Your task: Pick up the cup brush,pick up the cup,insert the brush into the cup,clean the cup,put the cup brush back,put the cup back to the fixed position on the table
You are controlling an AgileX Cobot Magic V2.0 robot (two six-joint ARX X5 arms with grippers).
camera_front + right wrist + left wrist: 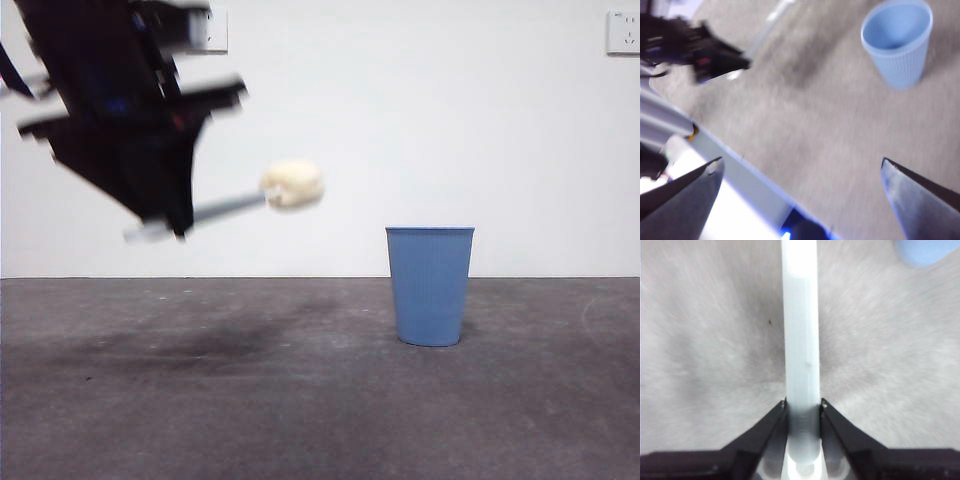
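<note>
The robot will next grab the cup by its ribbed side [901, 66] with its right gripper, so the cup's opening [897, 25] stays free to take the brush.
The cup brush hangs in the air at the left, its cream sponge head [292, 184] pointing right and its grey handle [228, 208] running back into my left gripper [168, 226]. The left wrist view shows those jaws shut on the pale handle [800, 340], gripper [802, 406]. The blue ribbed cup [430, 285] stands upright on the table [300, 400], right of the brush and apart from it. My right gripper [802, 167] is open and holds nothing, high above the table, with the cup [897, 45] far ahead of it. It is out of the front view.
The right wrist view shows the table's edge with a pale blue-white frame [730, 200] below it, and the left arm [700, 47] dark and blurred. A white wall with two sockets [622, 32] stands behind the table.
</note>
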